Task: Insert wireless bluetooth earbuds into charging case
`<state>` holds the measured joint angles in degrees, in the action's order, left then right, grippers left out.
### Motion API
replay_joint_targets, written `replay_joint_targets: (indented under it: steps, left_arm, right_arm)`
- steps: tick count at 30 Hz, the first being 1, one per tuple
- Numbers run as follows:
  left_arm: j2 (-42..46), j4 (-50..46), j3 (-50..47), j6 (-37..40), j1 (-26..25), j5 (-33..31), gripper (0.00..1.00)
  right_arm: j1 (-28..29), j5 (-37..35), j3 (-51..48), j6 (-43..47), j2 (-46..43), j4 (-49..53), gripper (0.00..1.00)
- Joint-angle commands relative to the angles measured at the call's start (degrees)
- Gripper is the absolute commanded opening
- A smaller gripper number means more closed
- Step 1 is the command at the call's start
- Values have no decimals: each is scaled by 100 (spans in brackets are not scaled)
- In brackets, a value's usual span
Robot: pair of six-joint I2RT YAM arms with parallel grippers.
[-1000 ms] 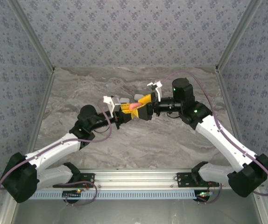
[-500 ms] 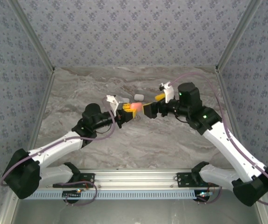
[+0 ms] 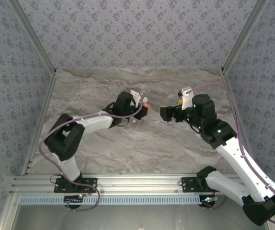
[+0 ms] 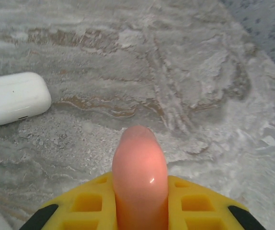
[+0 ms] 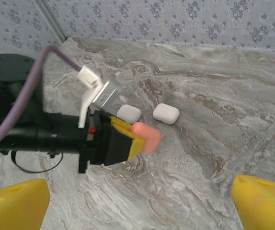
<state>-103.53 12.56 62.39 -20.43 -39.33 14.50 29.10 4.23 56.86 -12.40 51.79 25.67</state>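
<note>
The charging case (image 3: pixel 147 105) is hanging above the marble, so it would fall if the left gripper opened now. The left gripper should lower the case about 7 cm and move it about 3 cm outward first, then let go.
My left gripper (image 3: pixel 144 107) is shut on an orange-pink charging case (image 3: pixel 147 105), its lid closed, held a little above the marble table. In the left wrist view the charging case (image 4: pixel 140 165) sticks out forward between the yellow fingers (image 4: pixel 87 203). The right wrist view has the same case (image 5: pixel 147 136) at the tip of the left gripper (image 5: pixel 130 142). My right gripper (image 3: pixel 163 113) stands open and empty, a short gap to the right of the case, facing it; its yellow fingertips (image 5: pixel 17 201) are spread wide. The earbuds are out of view.
Two white closed cases (image 5: pixel 129 113) (image 5: pixel 166 113) lie side by side on the table beyond the left gripper. One white case (image 4: pixel 15 97) lies left of the held case in the left wrist view. Patterned walls (image 3: pixel 137 33) enclose the table.
The two grippers have parted. My left arm folded and carried the orange-pink case farther back and right. My right gripper drew back to the right, still open.
</note>
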Motion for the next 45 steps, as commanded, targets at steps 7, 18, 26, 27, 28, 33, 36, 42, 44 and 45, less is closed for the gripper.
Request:
replay_joint_targets:
  steps: [7, 18, 26, 27, 28, 33, 36, 42, 44, 45]
  left_arm:
    - [-931, -885, 956, -721, 228, 193, 5]
    - [-1295, -928, 1134, -894, 327, 343, 24]
    - [-1004, -1258, 1129, -654, 429, 109, 43]
    - [-896, -1333, 1126, -578, 429, 29, 45]
    - [-771, -1409, 1127, -485, 430, -59, 48]
    - [41, -1714, 1004, -44, 446, -648, 59]
    - [778, -1541, 602, 175, 451, -1089, 67]
    - [2319, -938, -661, 644, 445, -2239, 84]
    - [2776, -771, -1149, 781, 472, -2800, 88]
    - [2954, -720, -1338, 826, 499, -3041, 89]
  right_arm:
    - [-36, -233, -124, -166, -108, 275, 100]
    - [-169, -247, -38, -283, -12, 407, 100]
    - [-735, 40, 435, -13, 231, 852, 100]
    - [-822, 50, 496, 67, 264, 1015, 100]
    - [-916, 60, 543, 149, 297, 1049, 100]
    - [-1418, -135, 546, 360, 237, 905, 100]
    - [-1718, -495, 358, 371, 135, 519, 100]
    - [-2545, -1236, -559, -526, -32, -433, 100]
    - [-2845, -1041, -1034, -446, -18, -968, 100]
    - [-2910, -1030, -1212, -342, -16, -1171, 100]
